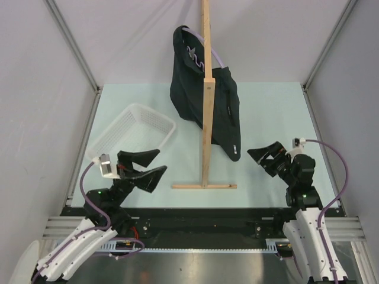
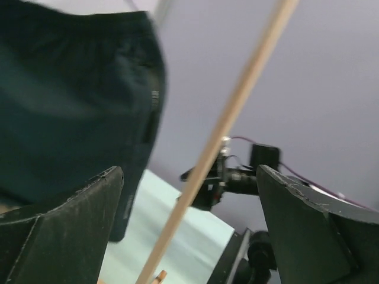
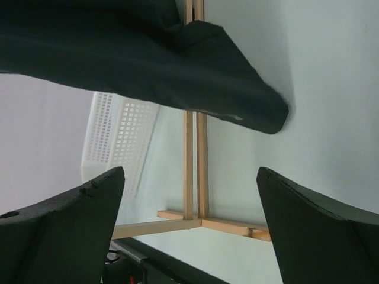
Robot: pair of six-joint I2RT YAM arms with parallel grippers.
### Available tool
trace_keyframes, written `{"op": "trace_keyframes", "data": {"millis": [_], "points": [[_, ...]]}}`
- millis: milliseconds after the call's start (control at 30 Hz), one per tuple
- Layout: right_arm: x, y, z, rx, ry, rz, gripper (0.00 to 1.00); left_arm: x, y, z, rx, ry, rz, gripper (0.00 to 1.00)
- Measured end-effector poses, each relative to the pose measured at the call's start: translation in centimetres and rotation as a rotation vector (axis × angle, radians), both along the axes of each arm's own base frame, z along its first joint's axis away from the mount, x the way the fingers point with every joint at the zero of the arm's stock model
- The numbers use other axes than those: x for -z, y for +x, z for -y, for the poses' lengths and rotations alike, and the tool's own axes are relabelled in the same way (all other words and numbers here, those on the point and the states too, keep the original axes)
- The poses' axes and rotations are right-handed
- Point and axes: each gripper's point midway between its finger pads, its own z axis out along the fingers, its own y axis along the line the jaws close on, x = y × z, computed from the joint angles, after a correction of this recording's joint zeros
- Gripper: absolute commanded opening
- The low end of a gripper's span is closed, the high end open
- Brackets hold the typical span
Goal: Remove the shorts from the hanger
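My right gripper grabs the shorts' waistband at the hanger end nearest it next, leaving the other hanger end for my left gripper during removal.
The black shorts (image 1: 195, 89) hang on the lilac hanger (image 1: 214, 56), which hangs from the wooden stand (image 1: 205, 112) at mid table. A small white tag shows at the lower hem. The shorts also show in the left wrist view (image 2: 65, 100) and in the right wrist view (image 3: 136, 59). My left gripper (image 1: 148, 165) is open and empty, high at the front left, left of the stand. My right gripper (image 1: 266, 157) is open and empty at the front right, right of the stand and below the hem.
A white perforated basket (image 1: 133, 133) lies tilted at the left, just behind my left gripper; it also shows in the right wrist view (image 3: 118, 136). The stand's T-shaped base (image 1: 204, 186) lies between the arms. Grey walls close in on three sides.
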Motion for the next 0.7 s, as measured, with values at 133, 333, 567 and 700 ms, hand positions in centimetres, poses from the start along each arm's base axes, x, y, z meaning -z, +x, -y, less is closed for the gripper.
{"op": "trace_keyframes", "data": {"millis": [133, 333, 567, 700], "points": [[-2.5, 1.0, 0.8, -0.001, -0.117, 0.031, 1.0, -0.8, 2.8, -1.2, -0.131, 0.029, -0.169, 1.0], [-7.8, 2.8, 1.0, -0.048, -0.273, 0.135, 1.0, -1.2, 5.1, -4.4, -0.333, 0.071, -0.446, 1.0], [-17.4, 6.1, -2.6, -0.171, -0.39, 0.336, 1.0, 2.8, 4.1, -3.4, -0.283, 0.283, -0.531, 1.0], [-21.6, 7.6, -5.8, -0.242, -0.436, 0.444, 1.0, 3.9, 2.8, -2.5, -0.208, 0.343, -0.518, 1.0]]}}
